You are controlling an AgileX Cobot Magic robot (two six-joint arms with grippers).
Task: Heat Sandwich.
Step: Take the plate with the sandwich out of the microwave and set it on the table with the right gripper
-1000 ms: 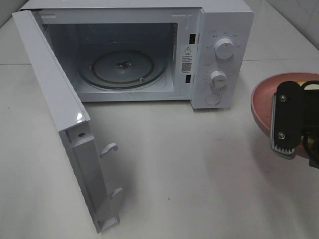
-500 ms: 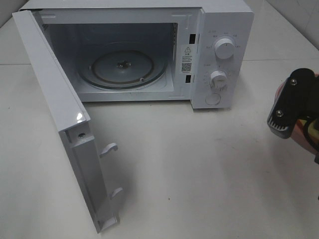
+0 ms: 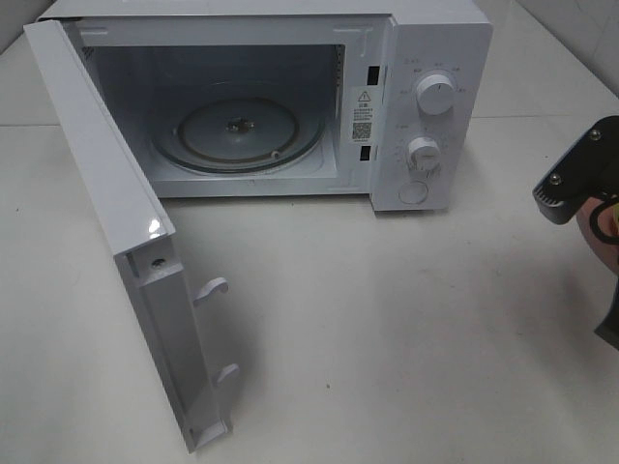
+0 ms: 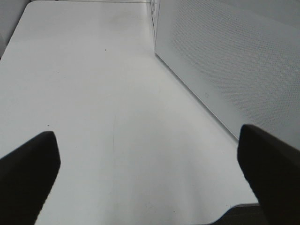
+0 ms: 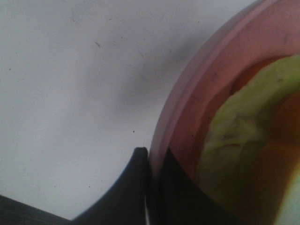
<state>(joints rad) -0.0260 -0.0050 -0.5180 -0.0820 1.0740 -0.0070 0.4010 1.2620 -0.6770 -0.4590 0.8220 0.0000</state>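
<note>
My right gripper should lower the plate onto the white tabletop before releasing the plate: the lower edge of the pink plate (image 3: 602, 230) (image 5: 187, 103) is above the tabletop.
The sandwich (image 5: 234, 136) shows pale green and orange in the right wrist view, lying on a round pink plate (image 5: 187, 103). My right gripper (image 5: 151, 157) is shut on that plate's rim, one finger inside and one outside. In the high view the right gripper (image 3: 566, 193) sits at the far right edge, with only a sliver of the plate (image 3: 602, 230) showing behind it. The left gripper (image 4: 147, 154) is open over bare table beside the microwave door (image 4: 225, 70), with nothing between its fingers.
The white microwave (image 3: 430, 58) stands at the back with its door (image 3: 106, 193) swung wide open toward the front left. Its glass turntable (image 3: 237, 130) is bare. The white table (image 3: 387, 319) stretches in front of it.
The right gripper has swung to the right and tilted, carrying the pink plate with it until most of the plate left the high view. The left gripper has not moved.
</note>
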